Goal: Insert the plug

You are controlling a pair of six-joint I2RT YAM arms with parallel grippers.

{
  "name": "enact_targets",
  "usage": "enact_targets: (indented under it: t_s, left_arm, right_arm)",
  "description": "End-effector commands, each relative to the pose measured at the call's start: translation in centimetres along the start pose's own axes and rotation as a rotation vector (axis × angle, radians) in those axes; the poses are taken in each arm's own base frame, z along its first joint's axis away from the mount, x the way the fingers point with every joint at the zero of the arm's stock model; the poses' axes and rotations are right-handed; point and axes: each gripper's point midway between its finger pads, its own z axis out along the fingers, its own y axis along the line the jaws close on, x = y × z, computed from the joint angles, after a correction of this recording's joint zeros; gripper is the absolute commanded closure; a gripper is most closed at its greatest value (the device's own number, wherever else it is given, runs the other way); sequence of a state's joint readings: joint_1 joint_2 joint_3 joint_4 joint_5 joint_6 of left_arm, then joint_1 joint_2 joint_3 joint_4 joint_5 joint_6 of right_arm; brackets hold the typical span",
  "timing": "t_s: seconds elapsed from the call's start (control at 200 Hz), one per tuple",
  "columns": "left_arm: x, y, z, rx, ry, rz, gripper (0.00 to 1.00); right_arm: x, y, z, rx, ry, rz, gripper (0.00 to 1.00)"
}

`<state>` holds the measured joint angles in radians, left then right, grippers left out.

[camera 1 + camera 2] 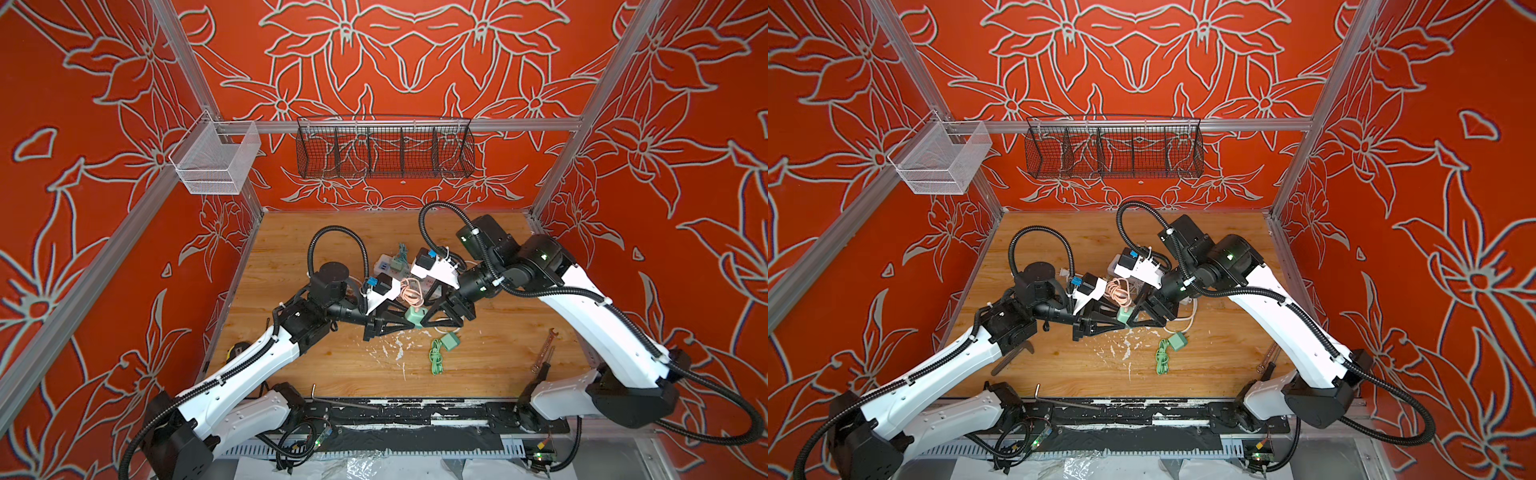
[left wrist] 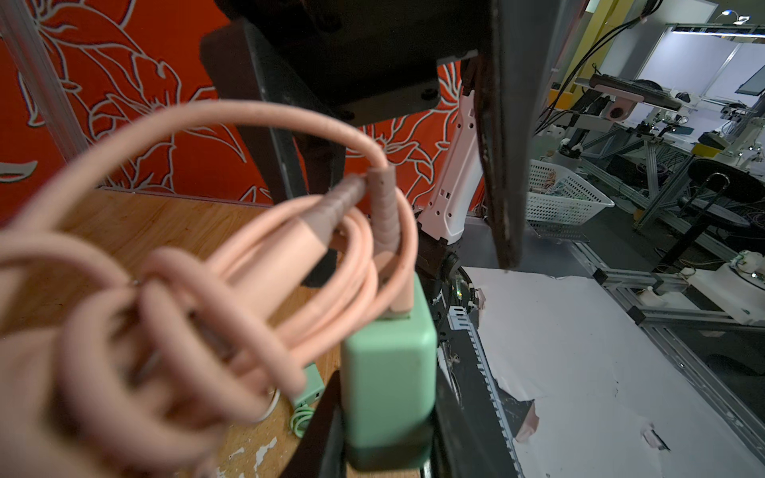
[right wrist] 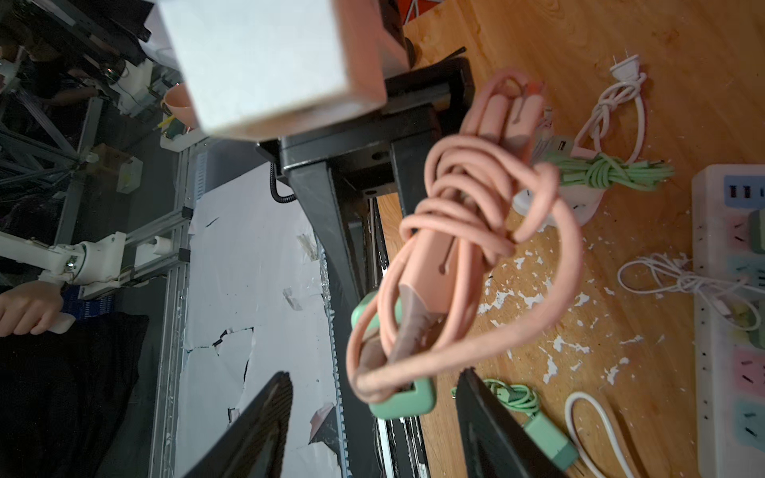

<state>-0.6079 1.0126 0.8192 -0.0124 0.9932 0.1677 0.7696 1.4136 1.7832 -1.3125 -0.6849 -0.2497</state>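
Observation:
I need to grip the mint-green charger block by its sides at the pink cable end with my right gripper next. The opposite end then stays free to insert.
The plug (image 2: 389,385) is a mint-green charger block with a bundled pink cable (image 2: 248,256) plugged into its top. My left gripper (image 2: 387,430) is shut on its lower end and holds it above the table; in both top views the block (image 1: 413,316) (image 1: 1124,316) hangs at mid-table. My right gripper (image 3: 372,414) is open, its fingers standing on either side of the plug (image 3: 403,403) without touching it. The white power strip (image 3: 720,372) with coloured sockets lies on the wood behind the arms (image 1: 384,268).
A second green charger (image 1: 449,340) with a coiled green cable (image 1: 435,355) lies just in front of the grippers. White cables (image 3: 683,281) trail by the strip. A wrench (image 1: 544,349) lies at the right, a hex key (image 1: 313,390) at the front edge. A black wire basket (image 1: 384,149) hangs on the back wall.

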Motion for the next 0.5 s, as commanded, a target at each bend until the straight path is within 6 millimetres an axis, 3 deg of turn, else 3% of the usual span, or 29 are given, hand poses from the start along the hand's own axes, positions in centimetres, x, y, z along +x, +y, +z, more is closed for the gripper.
enact_targets:
  t_s: [0.0, 0.35, 0.495]
  left_arm:
    - [-1.3, -0.9, -0.4, 0.021, -0.013, 0.063, 1.0]
    - [-1.0, -1.3, -0.5, 0.045, -0.008, 0.061, 1.0]
    - [-1.7, -2.2, -1.0, 0.045, -0.026, 0.093, 1.0]
  right_arm:
    - [1.9, -0.7, -0.3, 0.092, 0.123, -0.029, 0.33]
    - [0.6, -0.3, 2.0, 0.07, 0.206, -0.098, 0.35]
    - [0.0, -0.1, 2.3, 0.066, 0.205, -0.121, 0.49]
